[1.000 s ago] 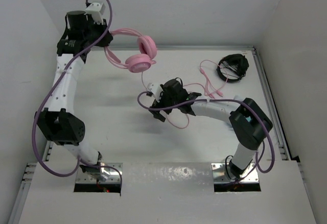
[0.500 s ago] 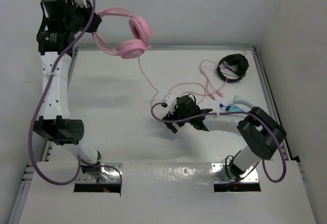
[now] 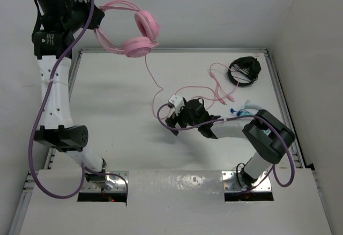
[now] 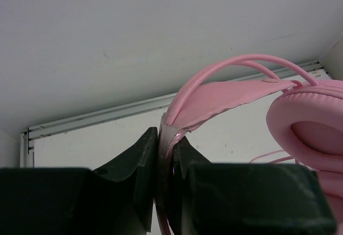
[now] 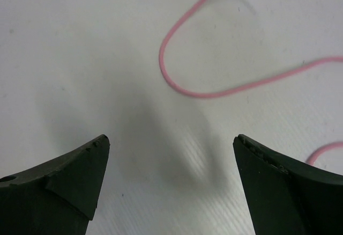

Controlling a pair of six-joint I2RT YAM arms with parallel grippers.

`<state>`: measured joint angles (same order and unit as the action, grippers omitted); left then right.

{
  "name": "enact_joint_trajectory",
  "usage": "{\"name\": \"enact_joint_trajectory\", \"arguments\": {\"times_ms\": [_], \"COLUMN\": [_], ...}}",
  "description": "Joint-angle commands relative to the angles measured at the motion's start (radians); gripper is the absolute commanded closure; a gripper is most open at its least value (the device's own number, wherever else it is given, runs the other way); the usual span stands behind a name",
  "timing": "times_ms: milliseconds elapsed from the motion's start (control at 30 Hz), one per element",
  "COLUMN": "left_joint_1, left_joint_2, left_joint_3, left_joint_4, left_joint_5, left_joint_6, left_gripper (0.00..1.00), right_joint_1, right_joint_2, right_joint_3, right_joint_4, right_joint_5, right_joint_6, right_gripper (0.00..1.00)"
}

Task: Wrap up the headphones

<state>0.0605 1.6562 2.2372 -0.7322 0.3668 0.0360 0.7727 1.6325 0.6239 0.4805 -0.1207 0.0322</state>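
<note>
My right gripper grabs the thin pink cable's bend on the tabletop next, so the cable's plug end stays free to follow the wrap.
The pink headphones (image 3: 138, 36) hang in the air at the back left, above the table's far edge. My left gripper (image 3: 97, 19) is shut on their thin headband (image 4: 225, 93), and one padded earcup (image 4: 313, 133) shows at the right of the left wrist view, beyond the left gripper (image 4: 167, 138). The pink cable (image 3: 152, 82) drops from the earcups to the table and loops right toward the plug end (image 3: 218, 93). My right gripper (image 3: 170, 119) stands open low over the table mid-right. A bend of the cable (image 5: 177, 82) lies just ahead of the right gripper (image 5: 171, 144), with nothing between its fingers.
Black headphones with a coiled cable (image 3: 244, 71) lie at the back right. A small blue object (image 3: 241, 111) sits beside the right forearm. Metal rails (image 3: 278, 101) edge the table, and white walls close in at the back and sides.
My left arm has raised the headphones higher and further left, drawing the cable up off the table. The right gripper has shifted slightly and stays open near the cable loop.
</note>
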Motion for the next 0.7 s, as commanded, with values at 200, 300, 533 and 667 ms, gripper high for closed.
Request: {"name": "enact_joint_trajectory", "arguments": {"times_ms": [200,300,533,667], "left_joint_1": [0.002,0.002,0.005,0.004], "left_joint_2": [-0.032,-0.03,-0.026,-0.032], "left_joint_3": [0.062,0.067,0.14,0.165], "left_joint_4": [0.071,0.071,0.063,0.056], "left_joint_5": [0.009,0.015,0.021,0.029], "left_joint_6": [-0.062,-0.073,-0.084,-0.091], "left_gripper": [1.0,1.0,1.0,1.0], "right_joint_1": [0.017,0.017,0.034,0.053], "right_joint_2": [0.274,0.357,0.484,0.526], "right_joint_3": [0.419,0.467,0.52,0.556], "right_joint_4": [-0.146,-0.049,0.119,0.084], "right_joint_5": [-0.137,-0.094,0.024,0.081], "right_joint_6": [-0.102,0.073,0.273,0.317], "right_gripper": [0.03,0.04,0.09,0.19]}}
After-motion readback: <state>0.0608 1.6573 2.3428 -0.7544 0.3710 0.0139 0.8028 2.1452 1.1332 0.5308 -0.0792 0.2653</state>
